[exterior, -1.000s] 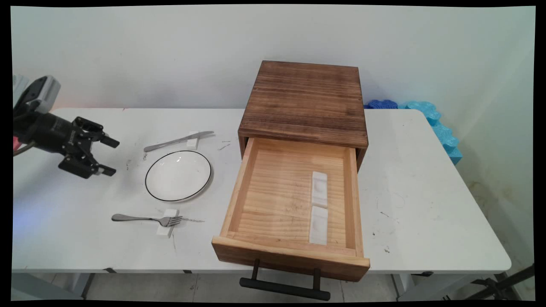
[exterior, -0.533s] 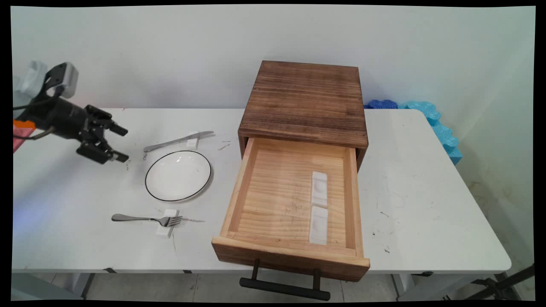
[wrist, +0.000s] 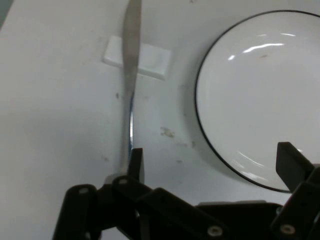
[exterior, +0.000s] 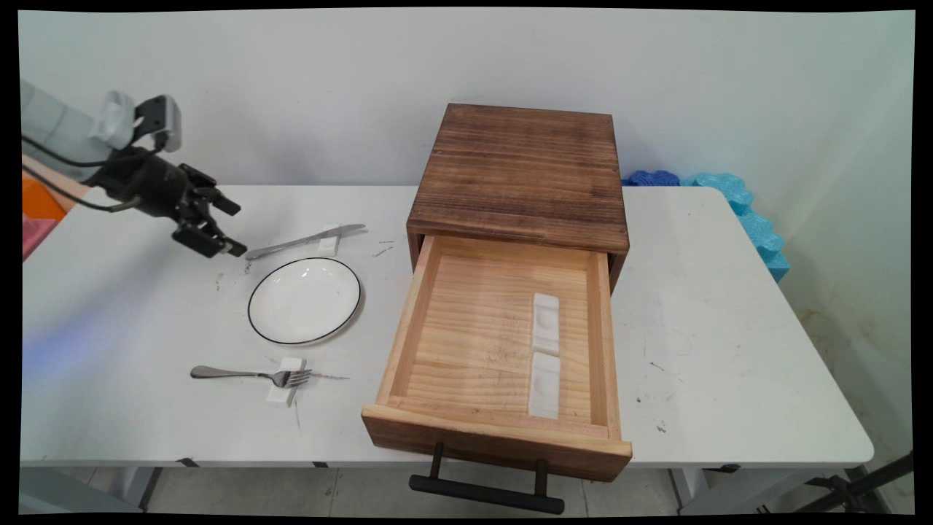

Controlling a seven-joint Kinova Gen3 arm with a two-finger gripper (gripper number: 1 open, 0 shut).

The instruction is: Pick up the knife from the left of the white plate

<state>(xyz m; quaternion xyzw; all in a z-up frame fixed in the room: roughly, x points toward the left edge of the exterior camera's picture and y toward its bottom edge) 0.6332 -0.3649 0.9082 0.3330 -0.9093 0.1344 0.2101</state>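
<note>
The metal knife has to lie across a white rest in the open drawer, so the robot's gripper will next pick it up by its handle [exterior: 278, 249].
My gripper [exterior: 232, 228] hangs open over the left part of the white table [exterior: 729, 306], just above the handle end of a silver knife [exterior: 306, 240]. The knife lies with its blade on a small white rest [exterior: 329, 238]. In the hand view the knife [wrist: 130, 85] runs up from my left finger [wrist: 136, 162] across the rest [wrist: 152, 60], and the right finger [wrist: 291, 165] stands over the rim of a white plate with a black edge [wrist: 260, 90]. Nothing is between the fingers. The plate [exterior: 305, 300] lies just right of the gripper.
A fork [exterior: 248, 375] lies on another white rest [exterior: 284, 381] near the table's front. A dark wooden cabinet [exterior: 521, 171] stands mid-table with its drawer [exterior: 499, 357] pulled out; two white rests [exterior: 545, 354] lie inside. Blue foam [exterior: 736, 204] sits at the back right.
The gripper has moved right and toward the back of the table, from the far left edge to the knife's handle end. Its fingers stay open.
</note>
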